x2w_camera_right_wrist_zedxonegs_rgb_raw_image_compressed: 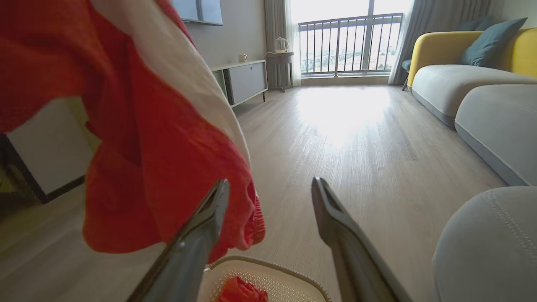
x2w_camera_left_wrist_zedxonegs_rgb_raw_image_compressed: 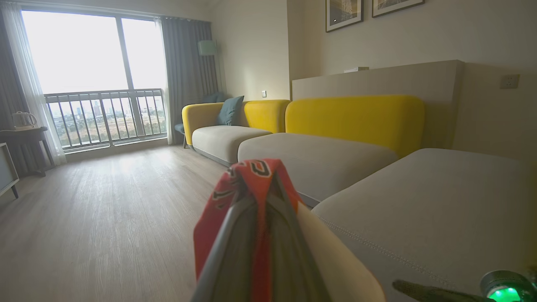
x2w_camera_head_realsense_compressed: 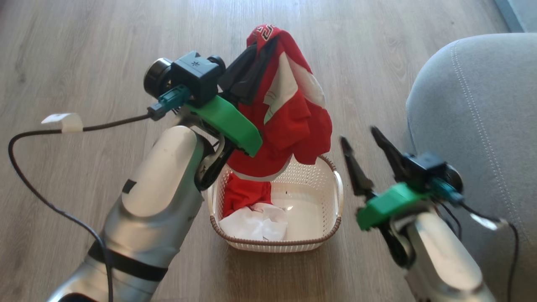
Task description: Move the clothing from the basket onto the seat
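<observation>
My right gripper grabs the red and white garment by its loose side (x2w_camera_head_realsense_compressed: 317,116) beside the white band next, since my left gripper already holds the garment's lettered end.
My left gripper (x2w_camera_head_realsense_compressed: 262,40) is shut on the red garment with white bands (x2w_camera_head_realsense_compressed: 289,109), holding it up over the basket (x2w_camera_head_realsense_compressed: 331,228); its hem still hangs to the rim. In the left wrist view the red fabric (x2w_camera_left_wrist_zedxonegs_rgb_raw_image_compressed: 247,176) wraps my closed fingertips. More red cloth (x2w_camera_head_realsense_compressed: 245,193) and the plain white garment (x2w_camera_head_realsense_compressed: 256,222) lie in the basket's left half. My right gripper (x2w_camera_head_realsense_compressed: 361,140) stands open to the right of the basket, between it and the grey seat (x2w_camera_head_realsense_compressed: 482,109). In the right wrist view its fingers (x2w_camera_right_wrist_zedxonegs_rgb_raw_image_compressed: 209,209) spread beside the hanging red garment (x2w_camera_right_wrist_zedxonegs_rgb_raw_image_compressed: 138,138).
Wooden floor (x2w_camera_head_realsense_compressed: 84,54) surrounds the basket. The grey seat cushion (x2w_camera_right_wrist_zedxonegs_rgb_raw_image_compressed: 491,247) rises close on the right. A black cable (x2w_camera_head_realsense_compressed: 37,188) loops in the air at left. Yellow-backed sofa sections (x2w_camera_left_wrist_zedxonegs_rgb_raw_image_compressed: 352,121) and a window lie farther off.
</observation>
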### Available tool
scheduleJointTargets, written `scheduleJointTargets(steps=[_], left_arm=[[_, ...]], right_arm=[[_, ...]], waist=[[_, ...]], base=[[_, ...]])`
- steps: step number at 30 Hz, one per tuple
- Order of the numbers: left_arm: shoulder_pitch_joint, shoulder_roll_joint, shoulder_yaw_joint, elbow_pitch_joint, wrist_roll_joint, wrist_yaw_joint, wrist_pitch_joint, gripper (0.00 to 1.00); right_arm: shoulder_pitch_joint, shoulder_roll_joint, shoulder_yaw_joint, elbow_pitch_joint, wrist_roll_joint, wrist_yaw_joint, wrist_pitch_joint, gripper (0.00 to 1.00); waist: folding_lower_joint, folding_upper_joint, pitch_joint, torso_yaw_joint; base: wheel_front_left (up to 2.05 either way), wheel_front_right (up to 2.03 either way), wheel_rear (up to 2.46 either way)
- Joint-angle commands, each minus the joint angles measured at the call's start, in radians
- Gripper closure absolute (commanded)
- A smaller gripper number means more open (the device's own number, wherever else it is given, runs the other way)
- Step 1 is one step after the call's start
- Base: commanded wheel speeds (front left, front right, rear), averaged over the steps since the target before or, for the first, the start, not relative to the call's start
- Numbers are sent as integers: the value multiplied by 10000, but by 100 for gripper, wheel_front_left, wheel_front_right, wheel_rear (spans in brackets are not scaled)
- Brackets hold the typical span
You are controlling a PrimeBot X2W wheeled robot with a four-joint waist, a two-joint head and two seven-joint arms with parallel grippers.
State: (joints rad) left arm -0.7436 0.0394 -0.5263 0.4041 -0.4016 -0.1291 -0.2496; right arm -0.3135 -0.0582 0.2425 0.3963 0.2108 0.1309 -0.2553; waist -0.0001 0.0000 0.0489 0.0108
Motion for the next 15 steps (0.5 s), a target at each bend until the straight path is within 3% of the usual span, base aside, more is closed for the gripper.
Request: scheduleJointTargets(steps=[1, 8, 15], left_arm=[[-499, 112, 279, -403, -51, -15, -122, 100], [-498, 110, -50, -597, -212, -15, -122, 100], [-473, 109, -551, -755, -439, -12, -122, 100]], right_arm=[[-692, 51, 360, -376, 6, -2, -65, 0], [-2190, -214, 2015, 395, 327, -2, -65, 0], [-3423, -149, 2943, 1731, 469, -2, -65, 0]], waist=[[1, 0, 12, 21], [1, 0, 79, 210], [1, 0, 82, 543]], base=[[0, 0, 0], [0, 0, 0], [0, 0, 0]])
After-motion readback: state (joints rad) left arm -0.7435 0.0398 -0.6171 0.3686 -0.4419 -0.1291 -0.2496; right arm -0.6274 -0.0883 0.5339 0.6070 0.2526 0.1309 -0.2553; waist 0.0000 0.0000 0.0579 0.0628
